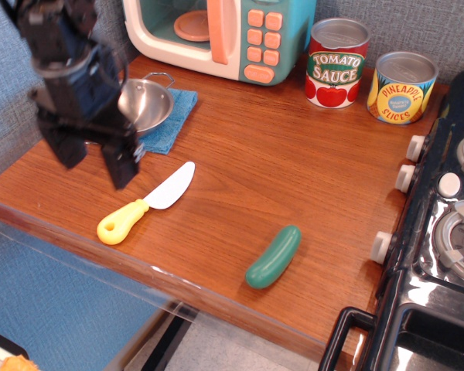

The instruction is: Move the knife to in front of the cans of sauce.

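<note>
My gripper picks up the knife where its handle meets the blade [145,205] next, to set the knife in front of the cans of tomato sauce [337,65] and pineapple slices.
The knife [145,204] lies flat on the wooden counter near its front left edge, white blade pointing back right, yellow handle toward the front left. The two cans stand at the back right: the red-and-white Tomato Sauce can [337,63] and the yellow-and-blue Pineapple Slices can [402,87]. My gripper [97,159] is black, open and empty. It hangs above the counter just left of the knife's blade, its two fingers pointing down.
A steel bowl [145,104] sits on a blue cloth [168,124] behind the gripper. A toy microwave [220,35] stands at the back. A green cucumber-like toy [274,256] lies near the front edge. A black toy stove [441,232] borders the counter's right side.
</note>
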Controlling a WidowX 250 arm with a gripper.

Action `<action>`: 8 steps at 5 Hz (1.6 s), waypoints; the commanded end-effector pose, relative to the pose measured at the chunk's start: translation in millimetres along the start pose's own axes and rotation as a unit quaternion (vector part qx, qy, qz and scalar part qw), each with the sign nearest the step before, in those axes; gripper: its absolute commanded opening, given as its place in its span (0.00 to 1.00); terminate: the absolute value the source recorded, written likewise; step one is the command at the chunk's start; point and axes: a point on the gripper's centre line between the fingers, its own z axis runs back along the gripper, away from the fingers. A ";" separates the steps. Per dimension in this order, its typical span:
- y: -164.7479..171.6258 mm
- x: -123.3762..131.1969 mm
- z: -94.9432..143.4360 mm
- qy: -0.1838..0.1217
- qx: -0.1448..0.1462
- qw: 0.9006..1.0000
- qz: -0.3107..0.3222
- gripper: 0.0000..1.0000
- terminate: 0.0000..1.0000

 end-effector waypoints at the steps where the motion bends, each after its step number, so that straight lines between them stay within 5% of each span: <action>1: -2.0 -0.9 -28.7 0.002 -0.019 0.998 -0.067 1.00 0.00; 3: -14.3 2.4 -54.5 0.016 -0.008 0.997 -0.082 1.00 0.00; 4: -20.0 2.7 -69.8 0.049 -0.002 0.996 -0.078 1.00 0.00; 5: -23.4 3.0 -78.1 0.084 0.018 0.994 -0.072 0.00 0.00; 7: -21.3 -1.2 -63.5 0.069 0.021 0.996 -0.060 0.00 0.00; 8: -21.2 -0.4 -35.5 0.035 -0.006 0.999 -0.030 0.00 0.00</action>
